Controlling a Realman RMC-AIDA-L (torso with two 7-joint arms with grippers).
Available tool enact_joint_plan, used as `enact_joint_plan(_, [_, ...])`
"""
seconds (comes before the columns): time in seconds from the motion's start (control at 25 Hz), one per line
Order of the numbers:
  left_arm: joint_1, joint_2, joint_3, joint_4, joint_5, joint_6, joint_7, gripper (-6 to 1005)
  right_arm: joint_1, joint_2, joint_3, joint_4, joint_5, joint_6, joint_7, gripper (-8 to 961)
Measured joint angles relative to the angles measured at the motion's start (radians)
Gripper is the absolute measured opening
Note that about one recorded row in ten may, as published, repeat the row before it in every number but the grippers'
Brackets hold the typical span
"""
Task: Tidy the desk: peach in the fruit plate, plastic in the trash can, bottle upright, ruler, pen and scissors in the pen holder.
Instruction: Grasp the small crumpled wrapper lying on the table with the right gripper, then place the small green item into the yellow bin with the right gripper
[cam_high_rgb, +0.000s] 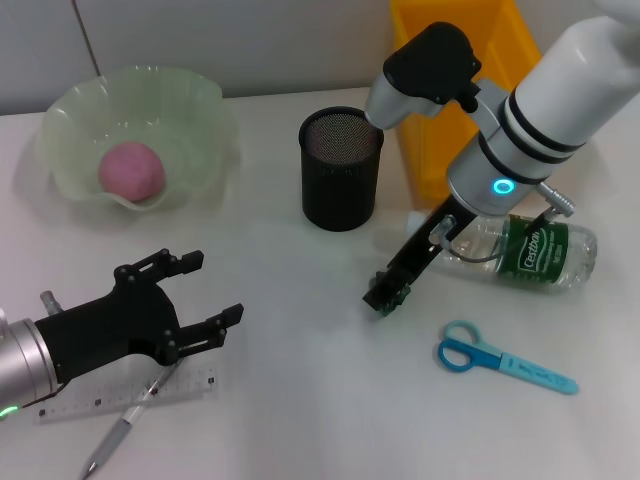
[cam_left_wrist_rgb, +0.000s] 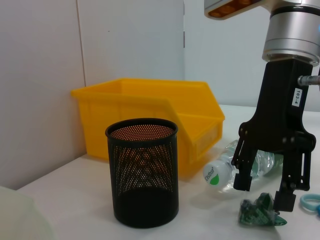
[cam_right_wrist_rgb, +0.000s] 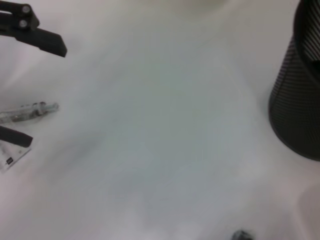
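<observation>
It's too early to close my right gripper: its fingertips are still a little above the green plastic scrap on the tabletop, so they need to go lower first.
My right gripper (cam_high_rgb: 386, 292) is open, low over the table, with its fingertips still a little above a crumpled green plastic scrap (cam_left_wrist_rgb: 260, 212). The clear bottle (cam_high_rgb: 530, 250) lies on its side just behind it. Blue scissors (cam_high_rgb: 500, 360) lie flat in front of the bottle. The pink peach (cam_high_rgb: 131, 170) sits in the pale green fruit plate (cam_high_rgb: 200, 100). My left gripper (cam_high_rgb: 212, 290) is open and empty above the clear ruler (cam_high_rgb: 130, 395) and the pen (cam_high_rgb: 130, 420). The black mesh pen holder (cam_high_rgb: 341, 170) stands upright.
The yellow bin (cam_high_rgb: 425, 150) stands behind the pen holder and the bottle, close to the right arm. In the right wrist view the pen holder (cam_right_wrist_rgb: 300, 100) is on one side and the left gripper's fingers (cam_right_wrist_rgb: 42, 37) and the pen (cam_right_wrist_rgb: 30, 112) on the other.
</observation>
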Motion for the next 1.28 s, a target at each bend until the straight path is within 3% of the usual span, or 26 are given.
enact_joint_plan(0.36, [0.0, 0.0, 0.004, 0.0, 0.0, 0.001, 0.0, 826, 0.01, -0.001, -0.034, 0.027, 0.018, 0.017, 0.009, 783])
enact_joint_plan(1.04, [-0.006, 0.003, 0.005, 0.0, 0.0, -0.002, 0.0, 826, 0.027, -0.003, -0.036, 0.063, 0.015, 0.044, 0.017, 358])
enact_joint_plan(1.12, [-0.006, 0.003, 0.006, 0.0, 0.0, -0.002, 0.0, 827, 0.023, -0.004, -0.031, 0.05, 0.016, 0.038, 0.022, 290])
enact_joint_plan(1.28, [-0.01, 0.005, 0.006, 0.001, 0.0, 0.0, 0.0, 827, -0.015, -0.007, -0.022, -0.066, 0.017, -0.005, 0.054, 274])
